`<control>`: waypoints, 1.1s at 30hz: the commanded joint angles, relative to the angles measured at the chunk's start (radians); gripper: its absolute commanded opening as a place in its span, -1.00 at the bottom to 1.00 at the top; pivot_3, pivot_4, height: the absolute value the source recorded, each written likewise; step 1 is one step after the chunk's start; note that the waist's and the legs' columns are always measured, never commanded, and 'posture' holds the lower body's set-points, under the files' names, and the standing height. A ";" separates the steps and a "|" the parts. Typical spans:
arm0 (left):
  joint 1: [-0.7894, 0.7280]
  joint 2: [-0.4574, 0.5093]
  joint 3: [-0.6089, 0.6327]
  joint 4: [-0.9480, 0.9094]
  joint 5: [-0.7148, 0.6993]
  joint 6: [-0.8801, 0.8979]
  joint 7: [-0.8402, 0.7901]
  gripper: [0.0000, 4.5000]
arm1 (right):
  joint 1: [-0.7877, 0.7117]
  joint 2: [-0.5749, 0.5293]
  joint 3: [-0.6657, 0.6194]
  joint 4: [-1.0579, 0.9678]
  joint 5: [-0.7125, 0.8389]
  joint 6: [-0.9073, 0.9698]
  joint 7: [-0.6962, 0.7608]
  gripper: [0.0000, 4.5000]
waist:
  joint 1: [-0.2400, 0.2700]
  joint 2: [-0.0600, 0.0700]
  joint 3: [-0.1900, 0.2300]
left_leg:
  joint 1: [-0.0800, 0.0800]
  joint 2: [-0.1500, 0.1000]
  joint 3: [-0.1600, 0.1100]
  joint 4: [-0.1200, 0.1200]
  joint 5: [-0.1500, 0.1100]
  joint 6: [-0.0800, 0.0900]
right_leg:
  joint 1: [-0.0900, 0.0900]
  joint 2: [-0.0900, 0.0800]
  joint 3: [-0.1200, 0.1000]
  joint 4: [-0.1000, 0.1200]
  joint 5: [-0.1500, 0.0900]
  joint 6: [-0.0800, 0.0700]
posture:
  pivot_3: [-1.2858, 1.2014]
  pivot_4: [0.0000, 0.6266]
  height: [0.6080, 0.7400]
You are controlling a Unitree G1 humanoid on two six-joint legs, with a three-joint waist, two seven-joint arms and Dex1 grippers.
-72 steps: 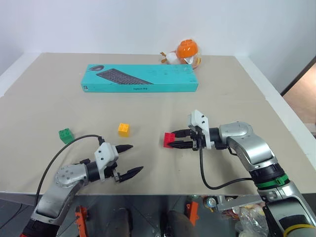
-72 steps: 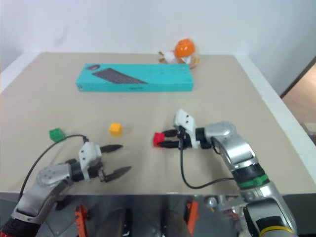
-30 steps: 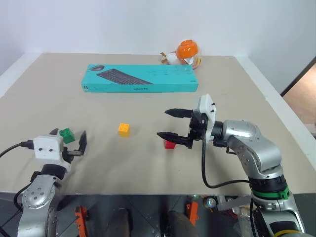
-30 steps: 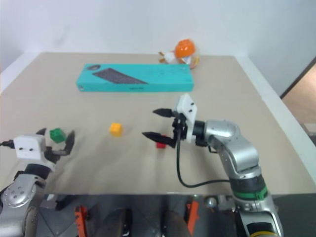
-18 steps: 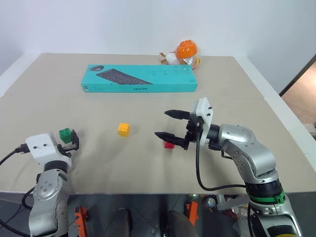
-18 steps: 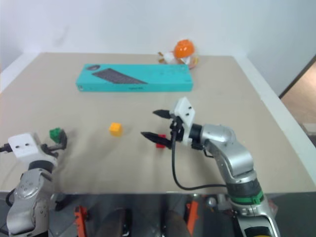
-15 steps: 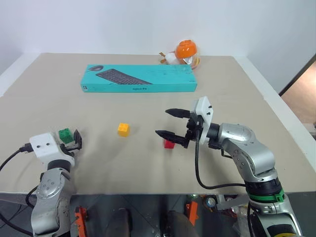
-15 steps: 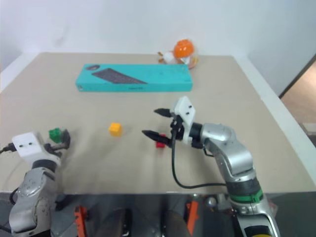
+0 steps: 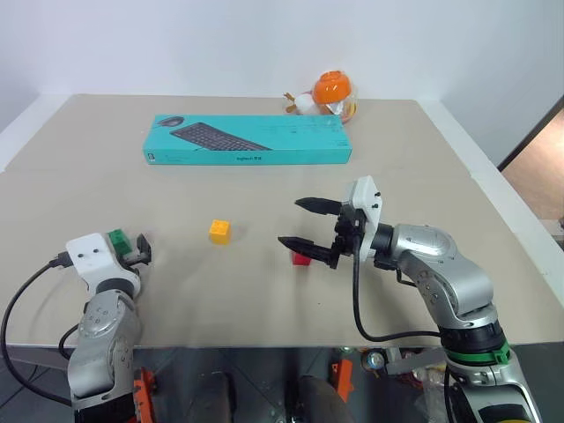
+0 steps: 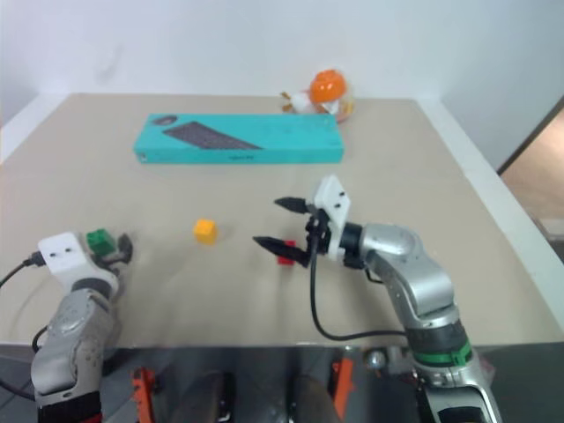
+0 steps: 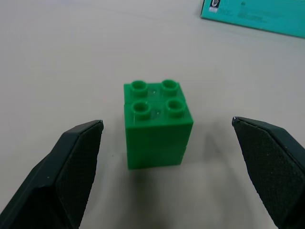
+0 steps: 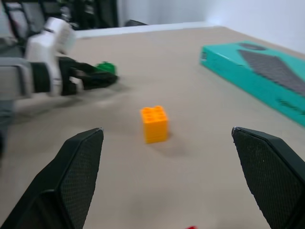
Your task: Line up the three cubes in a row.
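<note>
My left gripper will close on the green cube, because my fingers are beside the cube's sides in the left wrist view. Closing now would hold it now.
The green cube (image 11: 157,121) sits near the table's left front, between the fingers of my open left gripper (image 11: 167,123), with a gap on each side. From the head, that left gripper (image 9: 129,248) reaches level up to the green cube (image 9: 116,237). The yellow cube (image 9: 220,232) stands alone in the middle. My right gripper (image 9: 290,222) hangs open above the table, pointing left. Its lower finger partly covers the red cube (image 9: 301,258), which rests on the table just below. In the right wrist view the yellow cube (image 12: 154,124) lies ahead.
A long teal keyboard box (image 9: 251,139) lies across the back of the table (image 9: 414,176). A round orange and white toy (image 9: 330,92) stands behind it at the far edge. A black cable (image 9: 357,308) loops under my right wrist.
My left gripper has turned and moved right, so the green cube now sits between its open fingers. The right gripper has barely moved, open above the red cube.
</note>
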 commanded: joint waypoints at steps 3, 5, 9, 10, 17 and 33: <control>-0.018 0.002 0.016 -0.015 -0.020 0.024 0.009 0.89 | 0.000 -0.044 0.029 -0.064 0.029 -0.040 0.098 0.99 | 0.000 0.000 0.000 | 0.000 0.000 0.000 0.000 0.000 0.000 | 0.000 0.000 0.000 0.000 0.000 0.000 | 0.03 -0.52 1.00; -0.019 -0.001 0.022 -0.014 -0.025 0.027 0.014 0.63 | -0.003 -0.051 0.035 -0.056 0.026 -0.057 0.117 1.00 | 0.000 0.000 0.000 | 0.000 0.000 0.000 0.000 0.000 0.000 | 0.000 0.000 0.000 0.000 0.000 0.000 | 0.03 -0.52 1.00; -0.023 0.004 0.028 -0.005 -0.029 0.031 0.023 -0.03 | -0.007 -0.056 0.043 -0.040 0.015 -0.077 0.135 1.00 | 0.000 -0.001 0.000 | 0.000 0.000 0.000 0.000 0.000 0.000 | 0.000 0.000 0.000 0.000 0.000 0.000 | 0.03 -0.52 1.00; -0.023 0.005 0.030 -0.003 -0.030 0.032 0.026 -0.12 | -0.008 -0.056 0.046 -0.037 0.013 -0.081 0.137 1.00 | 0.000 -0.001 0.000 | 0.000 0.000 0.000 0.000 0.000 0.000 | 0.000 0.000 0.000 0.000 0.000 0.000 | 0.03 -0.52 1.00; -0.018 0.051 0.024 0.025 -0.014 0.023 -0.012 -0.26 | -0.008 -0.051 0.050 -0.024 0.002 -0.096 0.130 1.00 | 0.000 -0.001 0.000 | 0.000 0.000 0.000 0.000 0.000 0.000 | 0.000 0.000 0.000 0.000 0.000 0.000 | 0.03 -0.52 1.00; -0.019 0.251 -0.072 0.068 -0.011 -0.074 -0.304 -0.26 | -0.010 -0.056 0.038 -0.008 -0.008 -0.117 0.113 1.00 | 0.000 -0.001 0.000 | 0.000 0.001 0.000 0.000 0.000 0.000 | 0.000 -0.001 0.000 0.000 -0.002 -0.005 | 0.03 -0.52 1.00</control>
